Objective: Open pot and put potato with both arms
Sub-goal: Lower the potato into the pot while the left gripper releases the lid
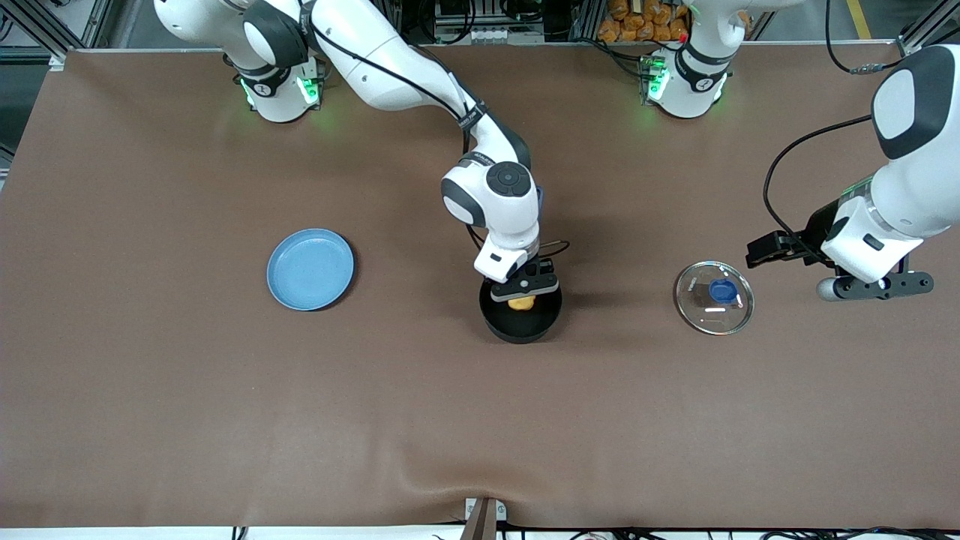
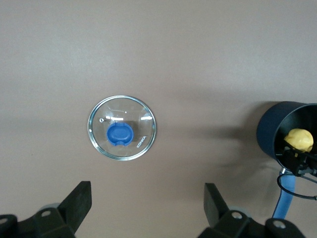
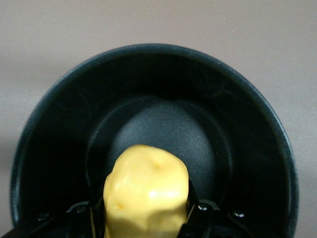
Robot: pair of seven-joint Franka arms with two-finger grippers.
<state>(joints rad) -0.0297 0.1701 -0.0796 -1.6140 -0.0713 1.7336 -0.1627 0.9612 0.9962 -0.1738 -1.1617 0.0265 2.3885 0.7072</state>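
The yellow potato (image 3: pixel 146 183) sits down inside the black pot's rim in the right wrist view, so it is time for my right gripper to release it.
The black pot (image 1: pixel 520 319) stands open near the table's middle; it also shows in the left wrist view (image 2: pixel 277 134) and fills the right wrist view (image 3: pixel 148 99). My right gripper (image 1: pixel 523 294) is shut on the yellow potato (image 1: pixel 522 303) and holds it just over the pot's inside; the potato shows close in the right wrist view (image 3: pixel 146 196). The pot's blue handle (image 2: pixel 286 206) shows in the left wrist view and a bit in the front view. The glass lid (image 1: pixel 713 297) with its blue knob lies flat on the table toward the left arm's end. My left gripper (image 1: pixel 874 287) is open and empty above the table beside the lid (image 2: pixel 122 134).
A flat light-blue plate (image 1: pixel 310 269) lies toward the right arm's end of the table. The brown table cover (image 1: pixel 480 420) stretches wide nearer the front camera. A small bracket (image 1: pixel 484 514) sits at the table's near edge.
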